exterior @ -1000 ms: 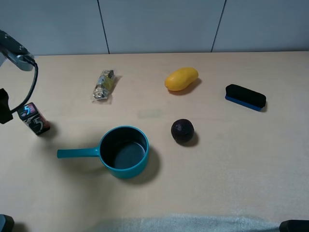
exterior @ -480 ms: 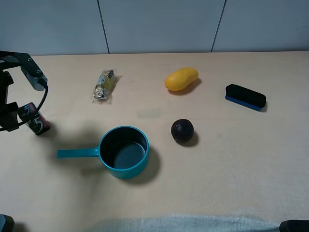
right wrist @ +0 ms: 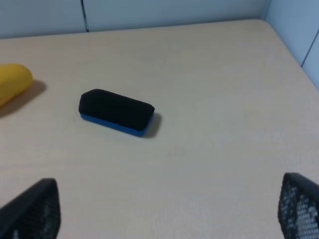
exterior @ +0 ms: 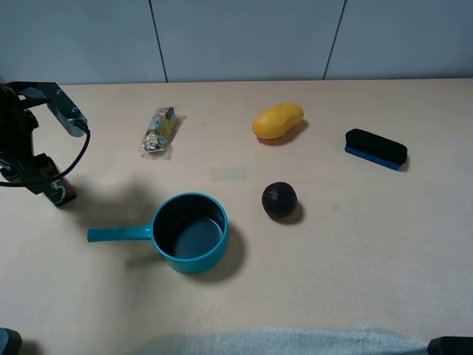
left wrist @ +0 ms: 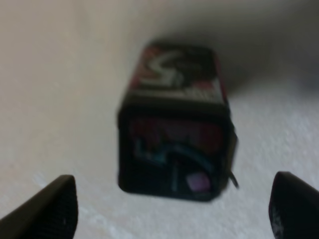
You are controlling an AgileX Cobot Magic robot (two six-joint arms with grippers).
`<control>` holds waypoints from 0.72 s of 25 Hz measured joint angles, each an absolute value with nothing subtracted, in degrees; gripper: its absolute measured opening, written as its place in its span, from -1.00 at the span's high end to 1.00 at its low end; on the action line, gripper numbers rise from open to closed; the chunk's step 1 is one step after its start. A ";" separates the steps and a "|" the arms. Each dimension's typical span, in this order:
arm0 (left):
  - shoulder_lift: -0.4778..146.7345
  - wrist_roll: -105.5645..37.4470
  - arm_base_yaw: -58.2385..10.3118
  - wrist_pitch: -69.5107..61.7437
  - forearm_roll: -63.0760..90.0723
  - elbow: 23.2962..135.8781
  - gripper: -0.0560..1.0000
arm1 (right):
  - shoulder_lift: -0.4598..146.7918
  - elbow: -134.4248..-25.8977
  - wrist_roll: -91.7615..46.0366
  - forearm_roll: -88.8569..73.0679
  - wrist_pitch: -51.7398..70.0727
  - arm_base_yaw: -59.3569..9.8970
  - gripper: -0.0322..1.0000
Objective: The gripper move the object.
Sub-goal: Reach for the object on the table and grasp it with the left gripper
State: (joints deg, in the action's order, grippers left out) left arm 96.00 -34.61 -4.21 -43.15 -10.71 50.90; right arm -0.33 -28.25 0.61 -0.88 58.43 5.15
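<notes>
The small black box is to be moved, so my left gripper next needs to grab the box's body below its top.
The object, a small black box with "5" marks and red patches, stands on the table at the far left. My left gripper hangs just above it and hides its upper left part. In the left wrist view the box lies close and blurred between the two fingertips, which are spread wide on either side without touching it. My right gripper is open and empty, well above the table, facing the black-and-blue eraser.
A teal saucepan with its handle pointing left sits near the box. A dark round fruit, a mango, a crinkled wrapper and the eraser lie farther right. The table's left edge is close to the box.
My left arm has moved right and down over the box, now covering part of it. The box and the other things have not moved.
</notes>
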 joint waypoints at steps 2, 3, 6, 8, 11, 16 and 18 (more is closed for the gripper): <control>97.05 -34.48 -4.21 -42.75 -10.76 50.97 -0.57 | -0.33 -28.25 0.61 -0.88 58.43 5.15 -0.34; 97.67 -34.48 -4.21 -42.63 -10.76 50.97 -0.57 | -0.33 -28.25 0.61 -0.88 58.43 5.15 -0.34; 100.05 -34.48 -4.21 -41.84 -10.76 50.97 -0.57 | -0.33 -28.25 0.61 -0.88 58.43 5.15 -0.34; 101.61 -34.48 -4.21 -41.00 -10.76 51.04 -0.57 | -0.33 -28.25 0.61 -0.88 58.43 5.15 -0.34; 103.55 -34.46 -4.21 -39.55 -10.70 51.39 -0.56 | -0.33 -28.25 0.61 -0.88 58.43 5.15 -0.34; 106.05 -34.42 -4.21 -37.68 -10.17 52.16 -0.53 | -0.33 -28.25 0.61 -0.88 58.43 5.15 -0.34; 106.87 -34.42 -4.21 -37.13 -9.73 52.57 -0.53 | -0.33 -28.25 0.61 -0.88 58.43 5.15 -0.34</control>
